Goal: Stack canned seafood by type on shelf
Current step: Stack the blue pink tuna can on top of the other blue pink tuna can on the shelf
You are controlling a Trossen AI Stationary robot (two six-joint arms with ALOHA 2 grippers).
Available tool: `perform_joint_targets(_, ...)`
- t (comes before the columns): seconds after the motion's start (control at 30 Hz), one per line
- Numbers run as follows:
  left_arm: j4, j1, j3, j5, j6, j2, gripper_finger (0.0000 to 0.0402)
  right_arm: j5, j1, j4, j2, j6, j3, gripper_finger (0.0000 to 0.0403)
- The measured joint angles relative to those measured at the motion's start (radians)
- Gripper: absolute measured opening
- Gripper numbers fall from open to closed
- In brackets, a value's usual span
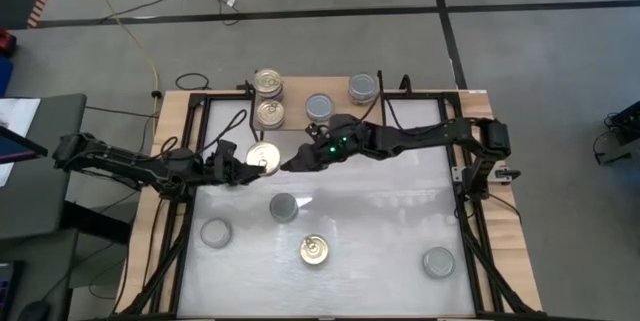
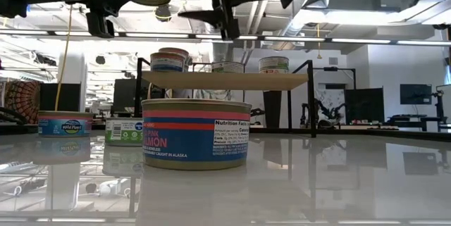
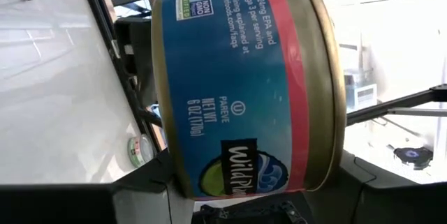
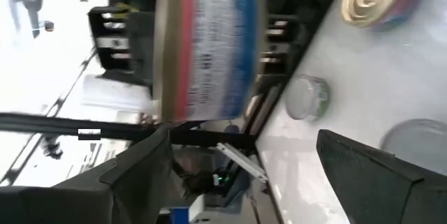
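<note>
The labelled can stands beyond the right gripper's fingers, so the gripper needs to move about 3 cm toward the can and about 1 cm up before it closes.
My left gripper (image 1: 246,162) is shut on a gold-lidded can (image 1: 263,157) with a blue and red label, held high above the table's back left part, near the shelf (image 2: 232,79). My right gripper (image 1: 296,162) stands open just to the can's right. Its fingers (image 4: 133,175) are short of the can (image 4: 202,49) and touch nothing. On the shelf stand two gold-lidded cans (image 1: 267,83) (image 1: 268,113) at its left end. Two grey-lidded cans (image 1: 320,108) (image 1: 362,88) stand further right on it. My left gripper pinches the can between its two fingers across the can's height. One finger is at the lid's rim (image 3: 328,172) and the other at the base's rim (image 3: 171,175). The fingers come in level from the table's left. The can stays upright, lid up, lifted clear.
On the white tabletop stand three grey-lidded cans (image 1: 283,206) (image 1: 215,232) (image 1: 437,261) and two gold-lidded cans (image 1: 314,250). A pink salmon can (image 2: 196,133) stands close to the low camera. Black frame rails (image 1: 180,251) run along the table's sides.
</note>
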Motion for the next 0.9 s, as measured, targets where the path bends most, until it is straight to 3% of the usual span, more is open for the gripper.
perform_joint_targets(0.53,-0.107,0.000,0.000,-0.056,-0.079,0.001,0.0202,0.056,-0.008,0.035,-0.001,-0.009,0.000,0.0373)
perform_joint_targets(0.9,-0.087,0.000,0.000,-0.065,-0.098,0.041,0.0202,0.163,0.004,0.008,0.005,-0.011,0.001,0.0372)
